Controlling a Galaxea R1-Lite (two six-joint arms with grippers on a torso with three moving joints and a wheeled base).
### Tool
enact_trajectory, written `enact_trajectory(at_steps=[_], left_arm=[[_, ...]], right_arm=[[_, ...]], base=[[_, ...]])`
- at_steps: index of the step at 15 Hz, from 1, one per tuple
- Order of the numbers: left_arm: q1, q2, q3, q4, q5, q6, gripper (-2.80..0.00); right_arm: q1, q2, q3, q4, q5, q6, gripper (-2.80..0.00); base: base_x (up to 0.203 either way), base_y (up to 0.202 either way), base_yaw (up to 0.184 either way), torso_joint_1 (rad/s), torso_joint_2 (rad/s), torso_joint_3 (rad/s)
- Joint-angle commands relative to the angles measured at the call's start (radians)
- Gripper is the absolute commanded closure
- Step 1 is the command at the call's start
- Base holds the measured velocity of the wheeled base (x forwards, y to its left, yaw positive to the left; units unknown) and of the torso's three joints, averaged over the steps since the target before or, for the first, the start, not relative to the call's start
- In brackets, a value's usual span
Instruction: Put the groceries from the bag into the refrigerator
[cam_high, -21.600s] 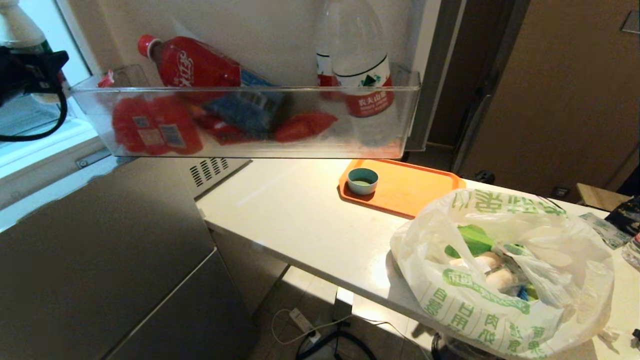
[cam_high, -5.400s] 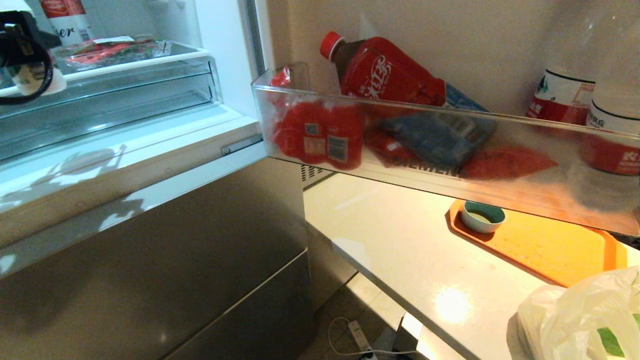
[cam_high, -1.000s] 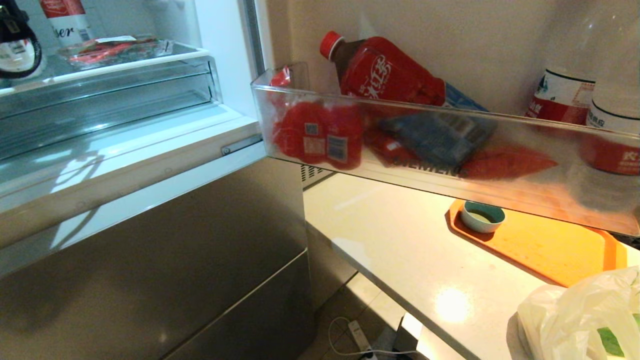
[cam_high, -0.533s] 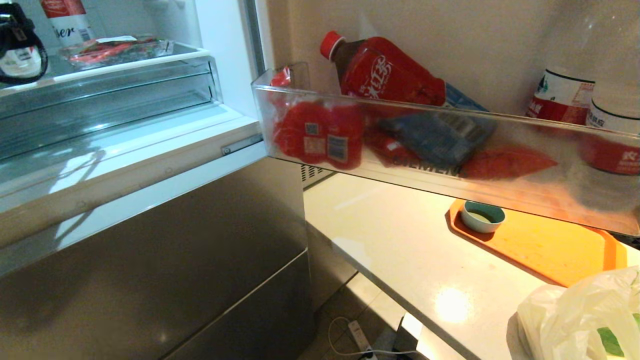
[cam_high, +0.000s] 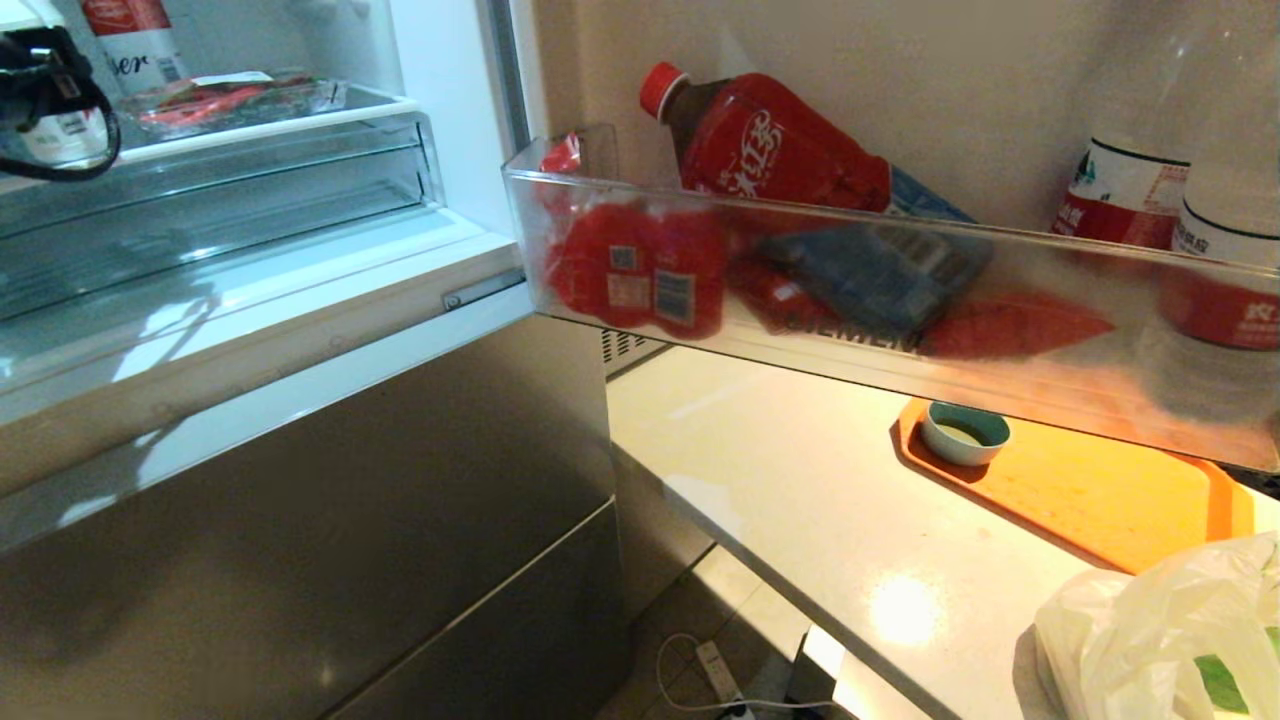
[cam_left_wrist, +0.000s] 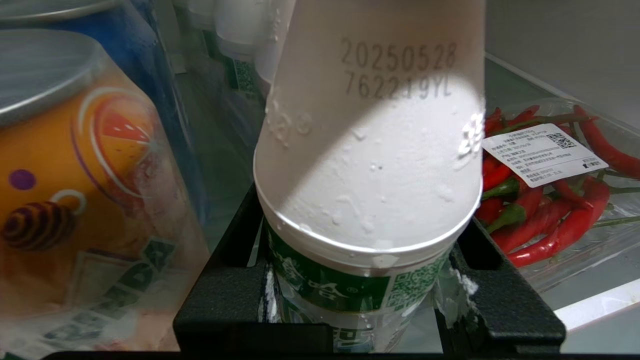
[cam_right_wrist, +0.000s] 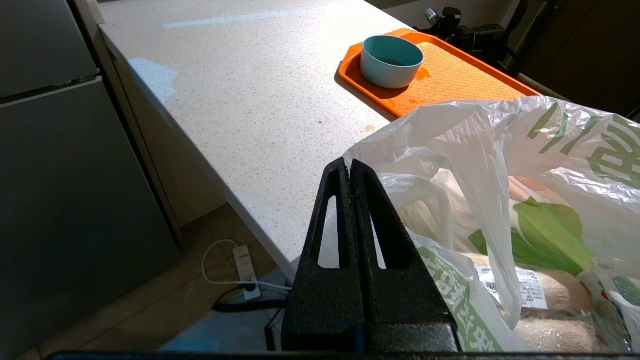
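My left gripper is ready to open, because the bottom of the white bottle is down on the shelf and the bottle would stand.
My left gripper is shut on a white bottle with a green label, holding it inside the open refrigerator above a clear shelf. Its black fingers clamp the label band on both sides. In the head view this gripper shows at the top left edge. The white bag with green characters lies on the counter, with green leaves and pale wrapped groceries inside. My right gripper hangs shut and empty at the bag's near side.
An orange drink can stands close beside the bottle, and a pack of red chillies lies on its other side. The open door's clear bin holds red bottles above the counter. An orange tray carries a teal cup.
My left gripper with the bottle has moved slightly to the right. The right arm and the bag have kept still.
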Motion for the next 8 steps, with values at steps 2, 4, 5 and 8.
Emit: enact_trajectory(at_steps=[2,4,5,8], left_arm=[[-0.002,0.003,-0.001,-0.008,-0.005,-0.002,0.0],[-0.002,0.005,-0.001,-0.008,-0.005,-0.002,0.0],[-0.001,0.006,-0.001,-0.008,-0.005,-0.001,0.0],[-0.001,0.006,-0.001,-0.007,-0.007,0.001,0.0]], right_arm=[[0.0,0.0,0.0,0.0,0.001,-0.001,0.0],[0.0,0.0,0.0,0.0,0.001,-0.001,0.0],[0.0,0.0,0.0,0.0,0.001,-0.001,0.0],[0.0,0.0,0.0,0.0,0.001,0.0,0.0]], base=[[0.0,0.0,0.0,0.0,0.0,0.0],[0.0,0.0,0.0,0.0,0.0,0.0],[0.0,0.0,0.0,0.0,0.0,0.0],[0.0,0.0,0.0,0.0,0.0,0.0]])
